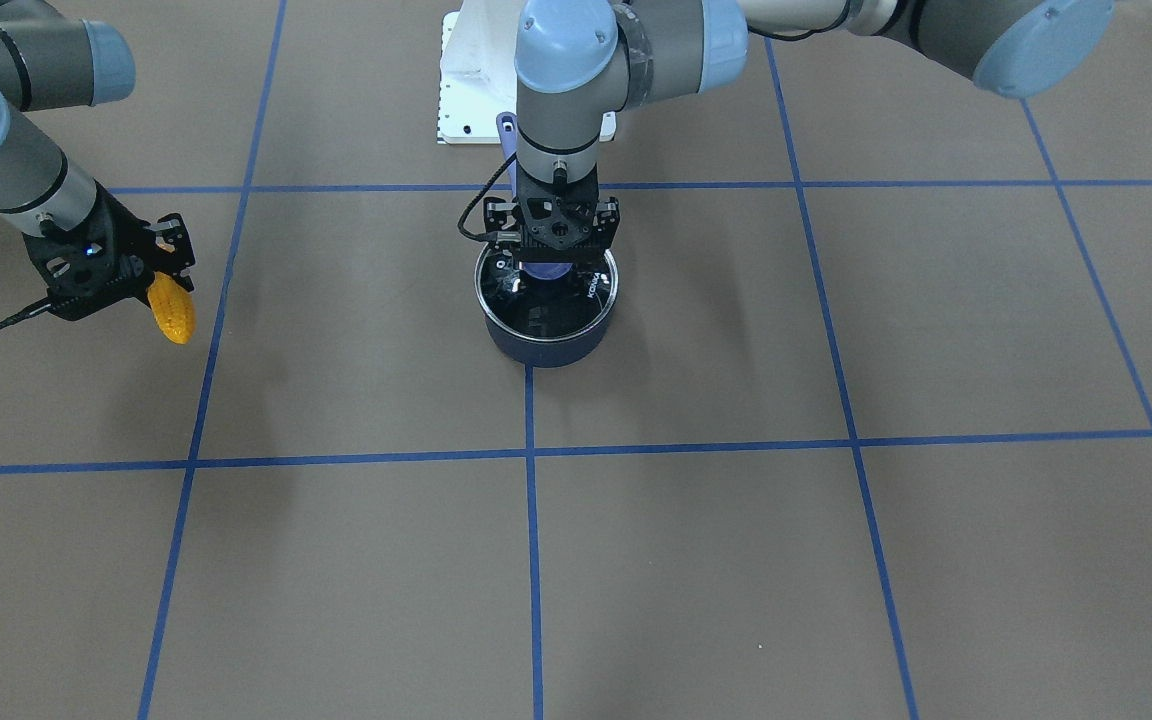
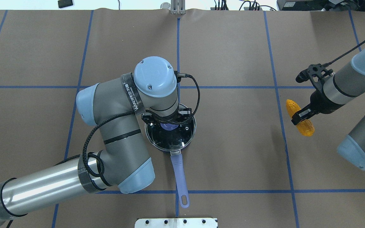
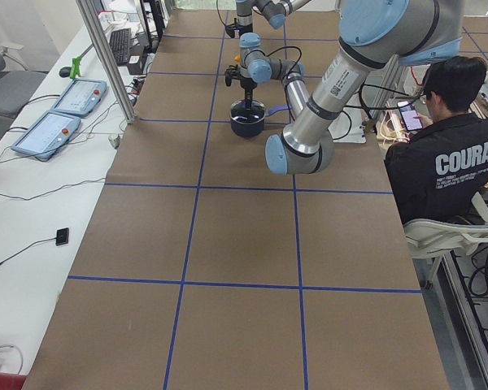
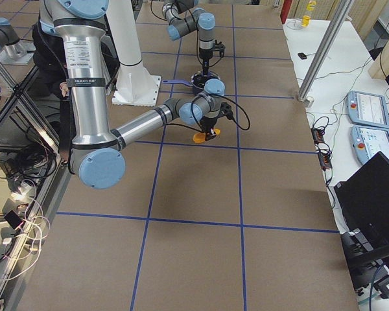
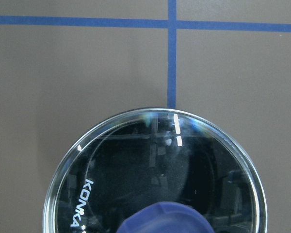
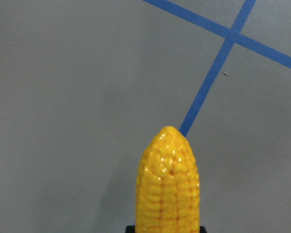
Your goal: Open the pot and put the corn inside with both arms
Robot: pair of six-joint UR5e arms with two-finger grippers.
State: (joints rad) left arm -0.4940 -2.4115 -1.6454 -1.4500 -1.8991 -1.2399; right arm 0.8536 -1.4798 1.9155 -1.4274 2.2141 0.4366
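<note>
I will next pick up the glass lid (image 1: pixel 545 308) by its narrow blue knob (image 1: pixel 547 270) with my left gripper, because the lid spreads wide and round over the pot.
The dark blue pot (image 1: pixel 546 345) stands mid-table, its periwinkle handle (image 2: pixel 180 177) pointing at the robot's base. The clear glass lid (image 2: pixel 169 139) sits on the pot, and it fills the lower half of the left wrist view (image 5: pixel 155 174). My left gripper (image 1: pixel 548 262) hangs straight down over the lid, open, with its jaws on either side of the blue knob (image 2: pixel 169 127). My right gripper (image 2: pixel 303 114) is shut on the orange-yellow corn (image 2: pixel 306 128) at mid-length and holds it above the table, well off to the pot's side. The corn's tapered tip shows in the right wrist view (image 6: pixel 168 184).
The white pedestal base plate (image 1: pixel 466 90) lies just behind the pot's handle. Blue tape lines cross the brown table. A seated operator (image 3: pixel 447 162) is beside the table near the base. Teach pendants (image 3: pixel 57 114) lie on the side bench.
</note>
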